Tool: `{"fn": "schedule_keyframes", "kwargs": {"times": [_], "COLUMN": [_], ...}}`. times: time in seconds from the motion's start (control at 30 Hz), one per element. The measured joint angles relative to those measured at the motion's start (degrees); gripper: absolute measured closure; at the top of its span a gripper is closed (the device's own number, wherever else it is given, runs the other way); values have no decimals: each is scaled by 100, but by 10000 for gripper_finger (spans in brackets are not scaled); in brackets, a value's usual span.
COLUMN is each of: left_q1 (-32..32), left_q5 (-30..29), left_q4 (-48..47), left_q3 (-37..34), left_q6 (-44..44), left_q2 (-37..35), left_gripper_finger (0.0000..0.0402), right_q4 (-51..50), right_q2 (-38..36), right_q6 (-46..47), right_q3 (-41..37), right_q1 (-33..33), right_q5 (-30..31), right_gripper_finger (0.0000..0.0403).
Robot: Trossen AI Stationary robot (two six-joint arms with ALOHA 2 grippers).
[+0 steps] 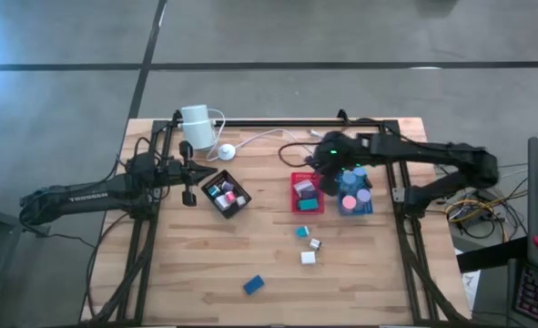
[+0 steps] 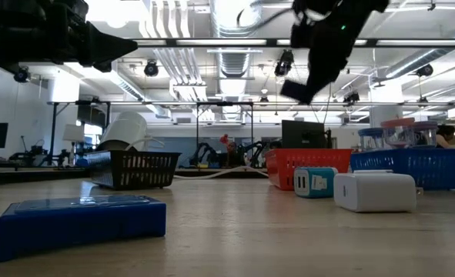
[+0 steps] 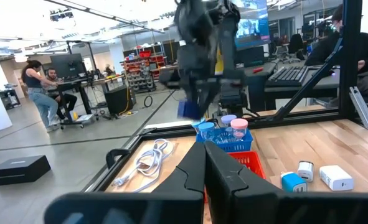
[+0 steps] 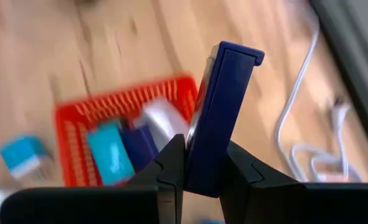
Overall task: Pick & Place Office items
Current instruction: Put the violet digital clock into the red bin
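Note:
The dark blue block's end (image 4: 240, 55) juts past the red tray's rim (image 4: 187, 88), so my right gripper should keep holding the block for now. It needs to lower about 11 cm and move about 2 cm across, over the tray, before it's time to let go.
My right gripper (image 4: 202, 163) is shut on a flat dark blue block (image 4: 224, 106) and hangs above the red tray (image 1: 296, 178), which holds several office items. In the low view the gripper (image 2: 308, 81) is high over the table. My left gripper (image 1: 207, 172) waits shut and level beside the black tray (image 1: 226, 208), touching nothing. Loose on the wood lie a teal piece (image 1: 301, 231), two white pieces (image 1: 309, 258) and a blue block (image 1: 254, 285). My right gripper pinches the dark blue block between its two fingers, one on each broad face, near one end (image 4: 199, 171). The rest of the block sticks out past the fingertips. The fingers slant down toward the table's left. The block is lifted clear above the red tray.
A blue tray (image 1: 355, 208) with round pieces stands right of the red one. A white cylinder (image 1: 196, 128) with its cable (image 1: 250, 141) sits at the far edge. A black frame (image 1: 405, 219) borders the table. People are in the room beyond.

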Motion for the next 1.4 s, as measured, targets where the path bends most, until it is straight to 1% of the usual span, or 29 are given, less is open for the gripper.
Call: {"fn": "schedule_keyframes", "kwargs": {"times": [0.1, 0.17, 0.27, 0.33, 0.67, 0.93, 1.03, 1.23, 1.4], "left_q1": [0, 0, 2, 2, 4, 4, 4, 4, 4], "left_q5": [0, 0, 0, 0, 2, 2, 2, 2, 2], "left_q4": [0, 0, 0, 0, 0, 0, 0, 0, 0], "left_q3": [0, 0, 0, 0, 0, 0, 0, 0, 0], "left_q6": [0, 0, 0, -3, -45, -44, -45, -44, -44], "left_q2": [0, 0, 0, 0, 0, 0, 0, 0, 0], "left_gripper_finger": [399, 399, 399, 399, 399, 399, 399, 399, 399], "right_q4": [-632, -829, -850, -837, -867, -716, -725, -751, -912], "right_q2": [680, 1036, 1392, 1560, 2245, 2276, 2268, 2296, 2200], "right_q6": [-67, -78, -119, -121, -67, -55, -55, -55, -55], "right_q3": [396, 551, 673, 710, 481, 384, 377, 310, 332], "right_q1": [-81, -81, -76, -66, -51, -33, -33, -29, -29], "right_q5": [-6, -81, -523, -677, -817, -861, -865, -887, -893], "right_gripper_finger": [349, 348, 348, 348, 348, 345, 328, 278, 243]}}
